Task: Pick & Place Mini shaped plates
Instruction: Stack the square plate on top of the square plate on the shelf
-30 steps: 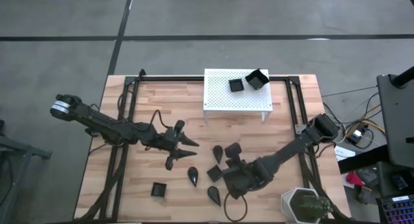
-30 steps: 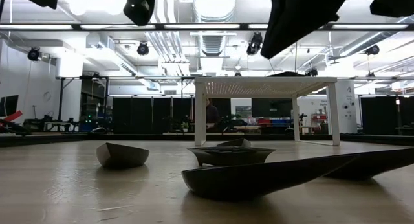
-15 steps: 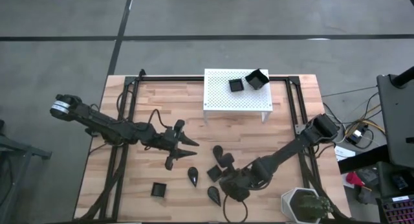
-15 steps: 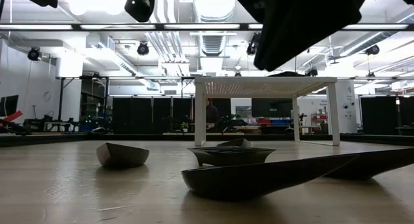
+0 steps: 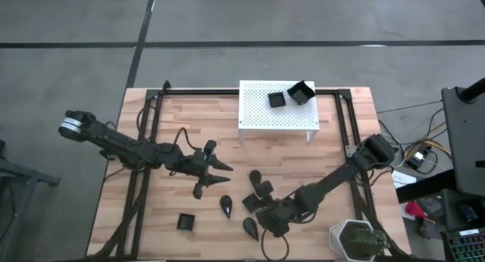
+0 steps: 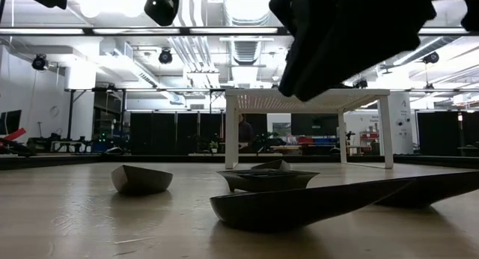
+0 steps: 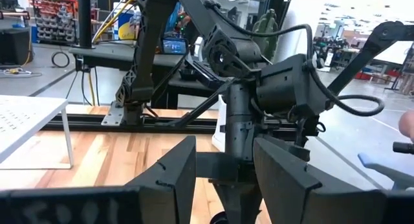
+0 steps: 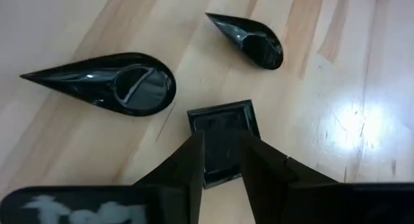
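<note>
The right gripper grabs the square plate's raised rim (image 5: pixel 248 199) (image 8: pixel 193 125) next, to pick the plate up and place it on the white stand.
Several small black plates lie flat on the wooden table. Near its middle are a teardrop (image 5: pixel 255 176) and a square (image 5: pixel 265 188). Toward the near edge lie a square (image 5: pixel 250 203) and two teardrops (image 5: pixel 226 207) (image 5: pixel 250 229). Two more squares (image 5: pixel 276 100) (image 5: pixel 301 92) sit on the white stand (image 5: pixel 258 120). My right gripper (image 5: pixel 267 216) hangs open above the table, and its fingers (image 8: pixel 184 169) frame a square plate (image 8: pixel 220 123) below them. My left gripper (image 5: pixel 226 173) waits open, left of the cluster.
A white pot with a green plant (image 5: pixel 356 241) stands at the near right corner, close to the right arm. The stand sits at the far middle of the table on thin legs (image 6: pixel 232 135). Bare wood lies on the left side and between stand and plates.
My right gripper has moved toward the table's near edge and a little left, and it has come lower, ending over the square plate in the cluster. The plates have stayed where they were.
</note>
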`<state>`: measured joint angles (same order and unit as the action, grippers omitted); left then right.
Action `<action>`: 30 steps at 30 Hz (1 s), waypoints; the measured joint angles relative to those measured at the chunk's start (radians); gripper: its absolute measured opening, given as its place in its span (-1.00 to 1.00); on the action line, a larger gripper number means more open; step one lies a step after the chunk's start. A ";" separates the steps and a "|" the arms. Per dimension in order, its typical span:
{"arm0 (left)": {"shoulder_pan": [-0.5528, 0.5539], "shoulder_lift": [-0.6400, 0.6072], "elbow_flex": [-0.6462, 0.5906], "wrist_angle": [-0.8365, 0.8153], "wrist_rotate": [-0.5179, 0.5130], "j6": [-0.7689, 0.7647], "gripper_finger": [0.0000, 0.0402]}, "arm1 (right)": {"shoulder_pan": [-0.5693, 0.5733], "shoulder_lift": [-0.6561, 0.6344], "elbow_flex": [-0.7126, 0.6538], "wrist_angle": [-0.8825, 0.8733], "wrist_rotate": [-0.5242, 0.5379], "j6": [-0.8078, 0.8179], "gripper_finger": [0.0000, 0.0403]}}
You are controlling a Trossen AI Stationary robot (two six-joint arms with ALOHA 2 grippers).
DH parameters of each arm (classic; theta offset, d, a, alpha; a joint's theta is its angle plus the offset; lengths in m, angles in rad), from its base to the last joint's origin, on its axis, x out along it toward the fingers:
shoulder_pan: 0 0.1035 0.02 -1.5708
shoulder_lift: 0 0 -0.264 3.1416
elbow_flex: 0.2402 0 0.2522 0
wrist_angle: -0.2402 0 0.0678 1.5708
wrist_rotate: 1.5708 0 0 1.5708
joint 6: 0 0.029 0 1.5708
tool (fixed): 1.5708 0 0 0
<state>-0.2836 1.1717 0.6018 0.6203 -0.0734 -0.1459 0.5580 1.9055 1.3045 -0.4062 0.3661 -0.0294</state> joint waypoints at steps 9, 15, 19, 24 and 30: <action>0.000 0.000 -0.002 -0.021 0.000 -0.024 -0.27 | 0.000 0.125 0.041 -0.006 0.008 -0.028 -0.58; -0.002 0.000 -0.019 -0.029 -0.001 -0.065 -0.27 | 0.000 0.132 0.047 -0.006 0.044 -0.012 -0.54; -0.002 0.000 -0.025 -0.025 -0.004 -0.066 -0.27 | 0.000 0.136 0.044 -0.003 0.032 -0.001 -0.54; -0.002 0.000 -0.035 0.000 -0.004 -0.072 -0.27 | 0.001 0.160 0.044 -0.001 0.025 0.002 -0.57; -0.002 0.000 -0.035 0.010 -0.004 -0.072 -0.27 | 0.000 0.168 0.044 -0.003 0.030 -0.004 -0.61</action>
<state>-0.2855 1.1721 0.5663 0.6304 -0.0772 -0.2180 0.5579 2.0731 1.3483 -0.4091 0.3956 -0.0333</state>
